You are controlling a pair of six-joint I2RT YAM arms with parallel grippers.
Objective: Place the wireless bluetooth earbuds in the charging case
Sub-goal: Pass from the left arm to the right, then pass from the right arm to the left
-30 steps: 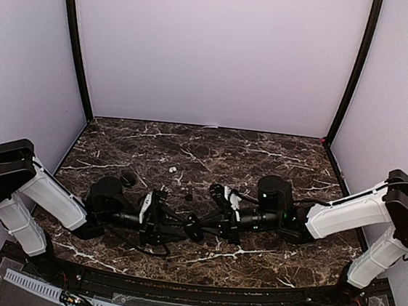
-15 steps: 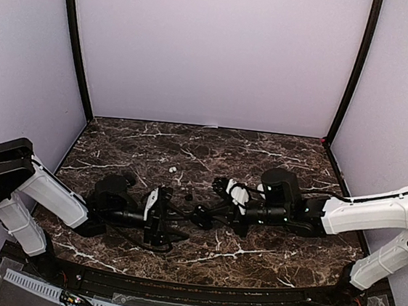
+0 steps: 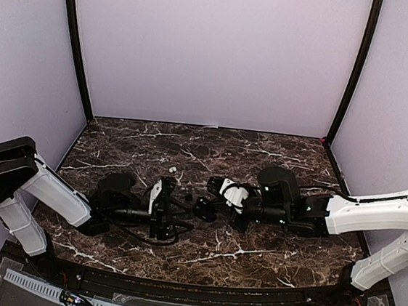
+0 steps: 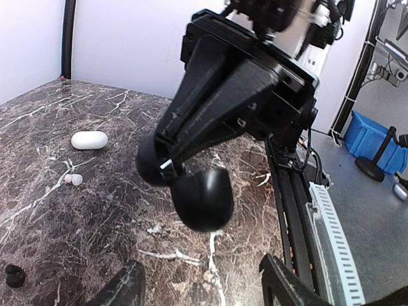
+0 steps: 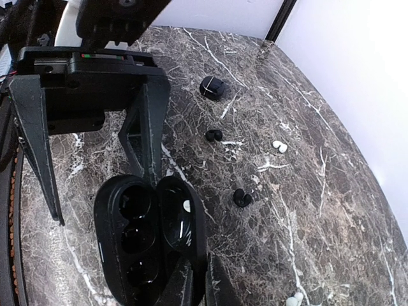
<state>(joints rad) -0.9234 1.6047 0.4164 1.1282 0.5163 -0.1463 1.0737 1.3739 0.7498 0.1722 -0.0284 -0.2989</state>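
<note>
The black charging case should be grabbed next by its base with my left gripper, so the lid stays open and the wells stay uncovered. Then the earbuds can be inserted.
The black charging case hangs open above the marble, both of its earbud wells bare, and my right gripper is shut on the edge of its lid. From the left wrist view the case shows its rounded back, just ahead of my open left gripper, which touches nothing. In the top view the two grippers face each other at mid-table, left and right. Black earbuds and white earbuds lie loose on the table beyond the case.
A closed white case lies on the dark marble table with a white earbud near it. A round black item sits farther back. Another white earbud pair lies at the right wrist view's lower edge.
My left gripper's jaws have spread apart and stand clear of the case. My right gripper has carried the open case a little toward the back of the table.
</note>
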